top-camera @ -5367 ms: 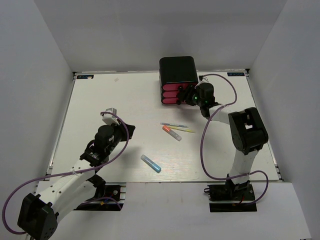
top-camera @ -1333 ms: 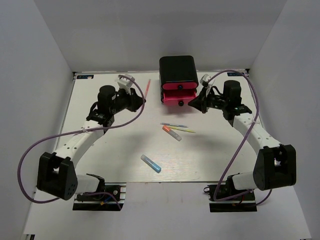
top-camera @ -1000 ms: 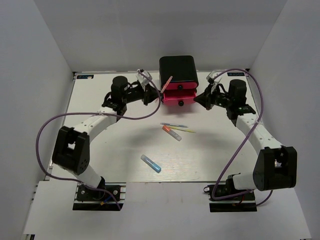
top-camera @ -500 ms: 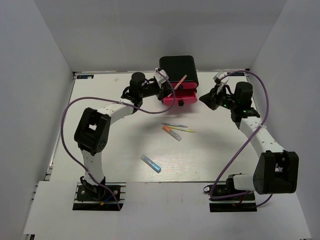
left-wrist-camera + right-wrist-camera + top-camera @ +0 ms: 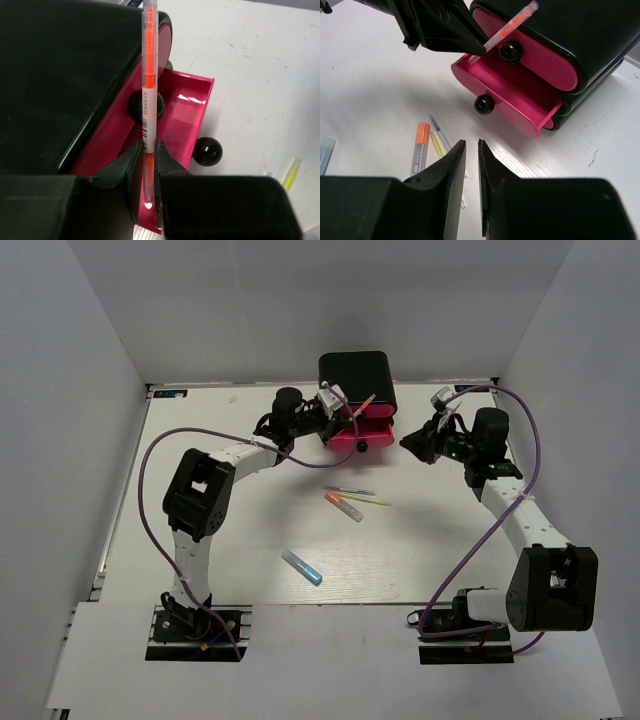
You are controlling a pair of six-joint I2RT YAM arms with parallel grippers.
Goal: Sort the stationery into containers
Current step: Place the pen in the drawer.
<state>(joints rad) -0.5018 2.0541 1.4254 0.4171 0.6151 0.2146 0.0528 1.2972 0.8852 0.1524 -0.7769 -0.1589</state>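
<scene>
My left gripper should open now, because the thin red pen leans along the open drawer with its lower end over the drawer and would end up inside.
The glossy black box [image 5: 355,378] stands at the table's back. One of its pink drawers [image 5: 360,436] is pulled out. My left gripper [image 5: 343,417] is shut on the thin red pen [image 5: 149,75] and holds it tilted over the open drawer [image 5: 186,117], its lower tip between the fingers. My right gripper [image 5: 471,146] is right of the box in the top view [image 5: 412,443], its jaws almost together and empty, and it touches nothing. A bluish pen [image 5: 347,490], a yellow pen [image 5: 368,500], an orange-grey marker [image 5: 343,506] and a blue marker [image 5: 301,567] lie on the table.
The black knobs [image 5: 207,151] of the drawers stick out forward. The drawer above the open one is closed [image 5: 540,55]. White walls enclose the table at the back and both sides. The left arm reaches across the table's back left.
The right gripper pulled a drawer open, then backed off to the right. The left gripper carried the red pen from the left to above the open drawer, edging right in the last half second.
</scene>
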